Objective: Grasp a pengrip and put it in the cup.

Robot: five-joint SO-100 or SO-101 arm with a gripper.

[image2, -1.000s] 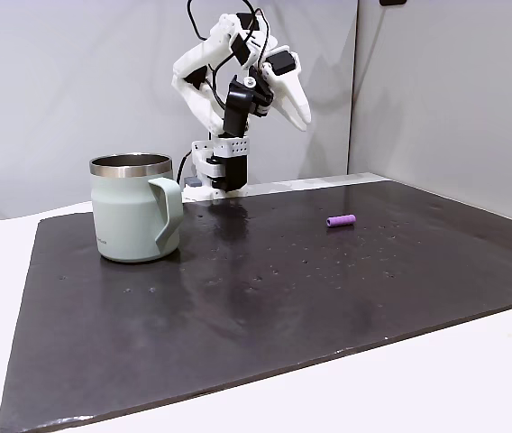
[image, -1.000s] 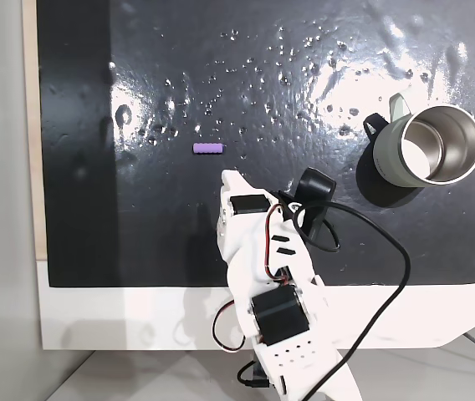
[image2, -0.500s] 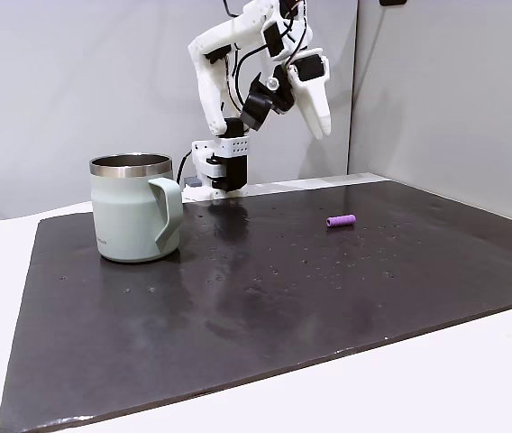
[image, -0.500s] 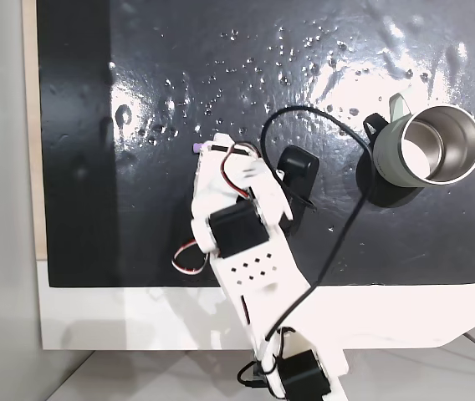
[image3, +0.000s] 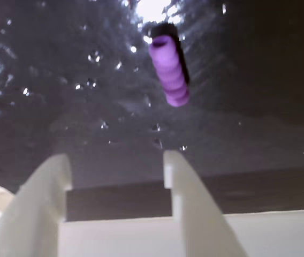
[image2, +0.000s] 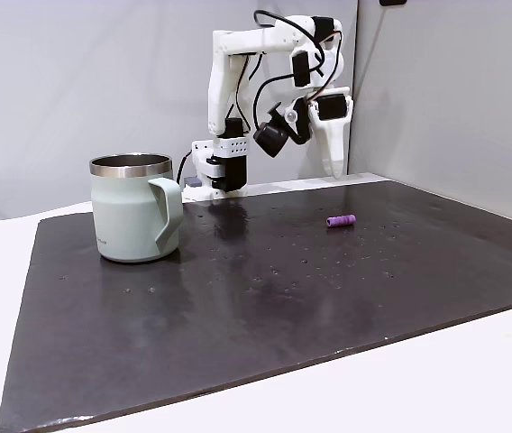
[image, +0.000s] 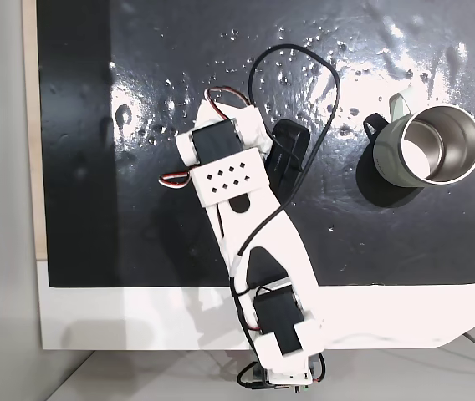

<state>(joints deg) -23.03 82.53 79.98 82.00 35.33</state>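
Observation:
The light-purple pengrip needs to go in the cup (image: 428, 146), so the robot's gripper will next take hold of one end of the pengrip's ribbed body.
The light-purple ribbed pengrip (image2: 341, 220) lies on the black mat; in the wrist view the pengrip (image3: 169, 72) lies ahead of the fingers, nearly in line with the right one. My gripper (image2: 333, 168) hangs fingers-down above and just behind it, not touching. In the wrist view the gripper (image3: 114, 160) is open with nothing between its white fingertips. From above, the arm (image: 229, 171) covers the pengrip. The sage-green cup (image: 428, 146) stands upright at the right of that view; in the side view the cup (image2: 134, 212) is far left of the gripper.
A black mat (image2: 283, 307) speckled with water drops covers the white table (image: 120, 317). The arm's base (image2: 222, 167) stands at the mat's far edge. A black cable (image: 304, 63) loops over the mat near the wrist. Grey walls stand close behind.
The arm has unfolded from its raised, folded pose and reached out over the mat. The gripper has swung forward and down to hang over the pengrip, now hidden from above. Pengrip and cup have not moved.

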